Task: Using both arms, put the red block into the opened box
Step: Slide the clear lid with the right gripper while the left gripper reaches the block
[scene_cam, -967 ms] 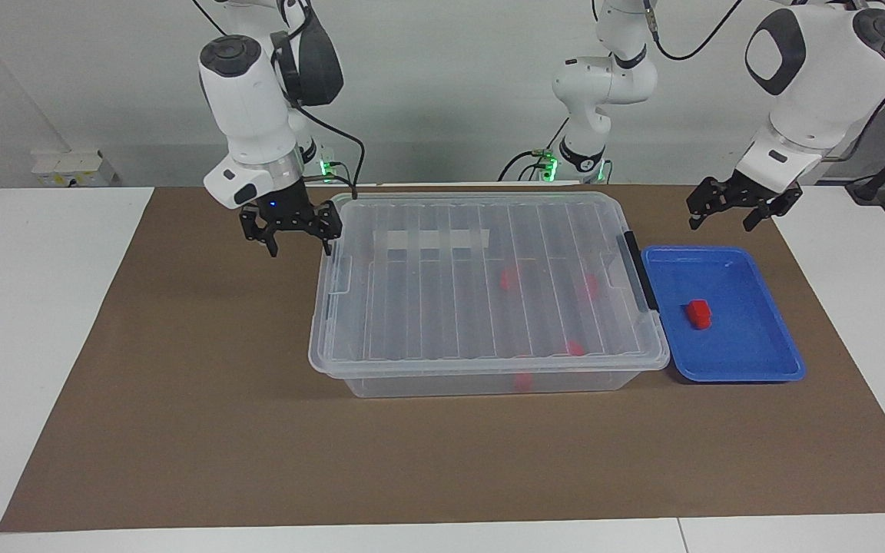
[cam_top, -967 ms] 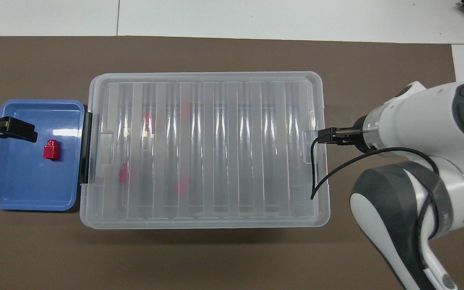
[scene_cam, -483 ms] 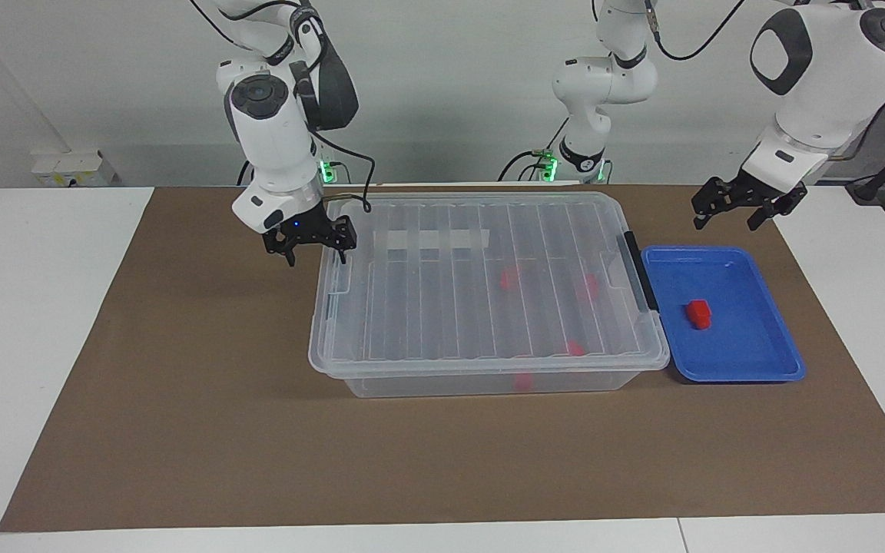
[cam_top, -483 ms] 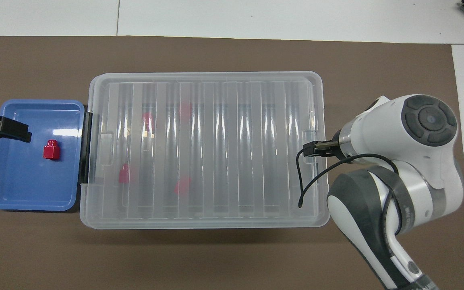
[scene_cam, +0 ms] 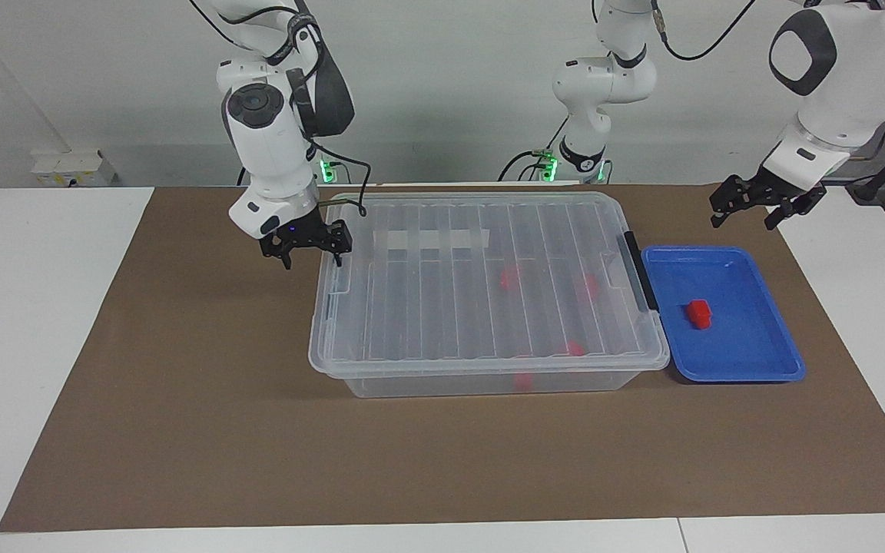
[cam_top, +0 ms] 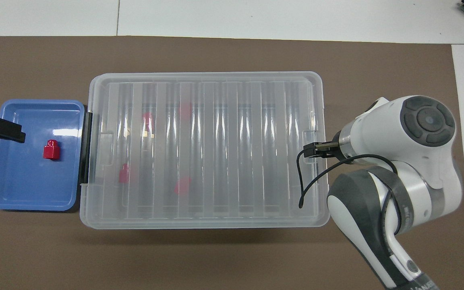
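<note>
My left gripper reaches the red block and grabs its narrow knob point(cam_top: 52, 143) next, to place the block into the clear box.
The red block point(scene_cam: 697, 313) point(cam_top: 50, 150) lies in a shallow blue tray point(scene_cam: 765, 361) point(cam_top: 26, 189). Beside the tray stands the clear box point(scene_cam: 381, 307) point(cam_top: 224, 209) with its ribbed lid shut and the black latch handle point(scene_cam: 637, 269) point(cam_top: 86, 149) toward the tray. My right gripper point(scene_cam: 314, 259) point(cam_top: 310, 150) is open at the lid's edge at the right arm's end. One finger is over the rim and the other is outside the box. My left gripper point(scene_cam: 742, 221) point(cam_top: 14, 133) hangs open over the tray's edge, holding nothing.
Several red blocks point(scene_cam: 510, 278) point(cam_top: 182, 186) show through the lid inside the box. A brown mat point(scene_cam: 181, 430) point(cam_top: 232, 257) covers the table under the box and the tray. A black cable point(cam_top: 308, 177) from the right arm dangles over the lid's corner.
The right gripper has come down and in to the lid's edge, then almost stopped. The left gripper has drifted outward from over the tray toward the left arm's end of the table.
</note>
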You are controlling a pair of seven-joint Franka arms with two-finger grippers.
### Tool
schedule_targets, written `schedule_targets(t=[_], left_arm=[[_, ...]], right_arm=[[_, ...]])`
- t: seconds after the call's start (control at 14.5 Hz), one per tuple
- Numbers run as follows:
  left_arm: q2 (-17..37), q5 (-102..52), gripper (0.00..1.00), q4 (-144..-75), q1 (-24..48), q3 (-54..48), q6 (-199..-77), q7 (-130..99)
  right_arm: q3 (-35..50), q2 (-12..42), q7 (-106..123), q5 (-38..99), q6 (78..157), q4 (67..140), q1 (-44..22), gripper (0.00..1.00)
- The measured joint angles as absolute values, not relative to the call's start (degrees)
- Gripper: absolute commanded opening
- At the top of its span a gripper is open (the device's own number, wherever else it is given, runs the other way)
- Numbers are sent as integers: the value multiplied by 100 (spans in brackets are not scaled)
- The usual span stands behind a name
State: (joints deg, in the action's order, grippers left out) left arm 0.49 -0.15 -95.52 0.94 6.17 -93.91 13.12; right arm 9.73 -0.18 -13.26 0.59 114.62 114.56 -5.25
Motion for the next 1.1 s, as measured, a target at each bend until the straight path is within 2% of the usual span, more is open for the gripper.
schedule_targets(t=[0.21,0.83,1.1], left_arm=[[20,-14,100,-9778,-83,624,-9767,1397],[-41,-14,100,-11192,-310,627,-11407,1411],[170,-14,100,-11411,-375,626,-11889,1409]], right_arm=[[942,-18,-1282,35,11469,11482,-490,100],[724,-19,-1038,-121,11473,11488,-488,100],[522,-19,-802,-193,11472,11498,-483,100]])
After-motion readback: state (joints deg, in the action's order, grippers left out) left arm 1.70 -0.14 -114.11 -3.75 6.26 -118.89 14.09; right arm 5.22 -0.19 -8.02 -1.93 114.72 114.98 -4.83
